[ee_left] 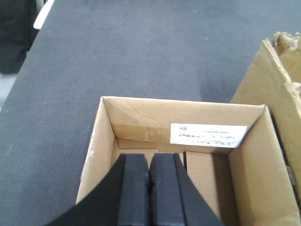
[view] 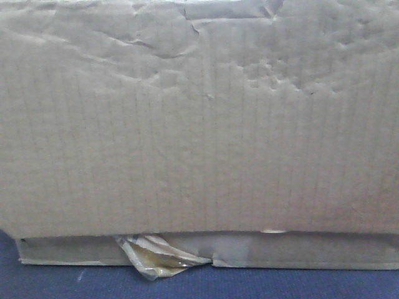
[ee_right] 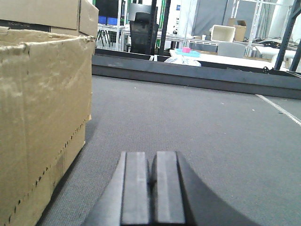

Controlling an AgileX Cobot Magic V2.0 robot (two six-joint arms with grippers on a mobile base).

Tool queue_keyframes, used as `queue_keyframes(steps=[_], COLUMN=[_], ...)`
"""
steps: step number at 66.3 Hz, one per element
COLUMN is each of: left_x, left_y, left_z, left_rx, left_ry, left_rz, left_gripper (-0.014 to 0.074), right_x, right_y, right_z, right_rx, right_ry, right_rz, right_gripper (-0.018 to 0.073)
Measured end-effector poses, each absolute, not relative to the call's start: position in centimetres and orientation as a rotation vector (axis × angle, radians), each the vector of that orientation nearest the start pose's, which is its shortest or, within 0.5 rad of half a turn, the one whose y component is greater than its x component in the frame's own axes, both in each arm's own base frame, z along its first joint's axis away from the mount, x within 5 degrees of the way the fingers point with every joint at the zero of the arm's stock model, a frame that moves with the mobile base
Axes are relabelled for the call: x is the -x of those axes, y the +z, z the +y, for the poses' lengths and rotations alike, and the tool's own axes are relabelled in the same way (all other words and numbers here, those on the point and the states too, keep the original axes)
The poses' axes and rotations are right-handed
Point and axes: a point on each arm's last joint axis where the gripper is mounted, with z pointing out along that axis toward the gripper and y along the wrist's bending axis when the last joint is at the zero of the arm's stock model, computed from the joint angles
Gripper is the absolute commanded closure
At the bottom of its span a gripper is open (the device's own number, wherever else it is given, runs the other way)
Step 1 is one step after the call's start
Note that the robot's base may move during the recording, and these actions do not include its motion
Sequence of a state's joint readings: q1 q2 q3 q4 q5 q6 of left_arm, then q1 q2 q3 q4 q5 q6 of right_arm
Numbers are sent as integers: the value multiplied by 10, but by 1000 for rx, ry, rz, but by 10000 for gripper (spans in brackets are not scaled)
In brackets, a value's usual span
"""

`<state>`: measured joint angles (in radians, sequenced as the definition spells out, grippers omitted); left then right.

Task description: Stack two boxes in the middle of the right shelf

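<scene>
The open cardboard box needs to be grabbed next by its side's top edge (ee_left: 101, 117) with my left gripper. Then I will stack the box on the shelf.
A tall creased brown cardboard box (view: 199, 118) fills the front view. It rests on a flat thin box (view: 312, 249) with peeling yellowish tape (view: 156, 258). My left gripper (ee_left: 150, 157) is shut and empty. It hovers over an open-topped cardboard box (ee_left: 94, 150) with a white label (ee_left: 208, 134) on its inner wall. My right gripper (ee_right: 151, 155) is shut and empty, low over the grey tabletop (ee_right: 197, 127). A cardboard box (ee_right: 42, 117) stands just to its left, apart from it. The shelf is out of view.
A torn-edged cardboard box (ee_left: 270, 89) stands right of the open box. Another box (ee_right: 42, 12) sits higher at the upper left of the right wrist view. A dark rail (ee_right: 188, 73) bounds the tabletop's far side. The table's left edge (ee_left: 19, 99) drops off beside a black object (ee_left: 16, 33).
</scene>
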<state>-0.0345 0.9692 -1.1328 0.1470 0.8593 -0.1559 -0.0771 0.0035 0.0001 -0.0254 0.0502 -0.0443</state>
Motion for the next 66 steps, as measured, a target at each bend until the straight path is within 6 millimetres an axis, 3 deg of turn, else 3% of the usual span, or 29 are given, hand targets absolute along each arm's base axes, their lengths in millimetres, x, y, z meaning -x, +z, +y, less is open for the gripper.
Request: queue_keyframes(steps=[15,25,42,58,66], left_x=[-233,-258,-273,-286,-290], left_y=[402,393,378,369,364], left_z=[6,20,58,63,64], left_rx=[-13,-34,101,111,96], left_ry=[155,160,83,69,75], left_rz=[2466,2581,2637,2623,2640], left_gripper=[708,708,708,704,562], right_x=[-57,-57,-57,-57,-57], right_y=[208,208,208,208,208], right_z=[-4,-4,-4,-4,-4], right_rx=[-7,-7,-7,-7,-7], right_ry=[-118,-118,-118,-118,-118], right_rz=[1539,1539,1539,1539,1539], right_gripper=[725,725,725,725,725])
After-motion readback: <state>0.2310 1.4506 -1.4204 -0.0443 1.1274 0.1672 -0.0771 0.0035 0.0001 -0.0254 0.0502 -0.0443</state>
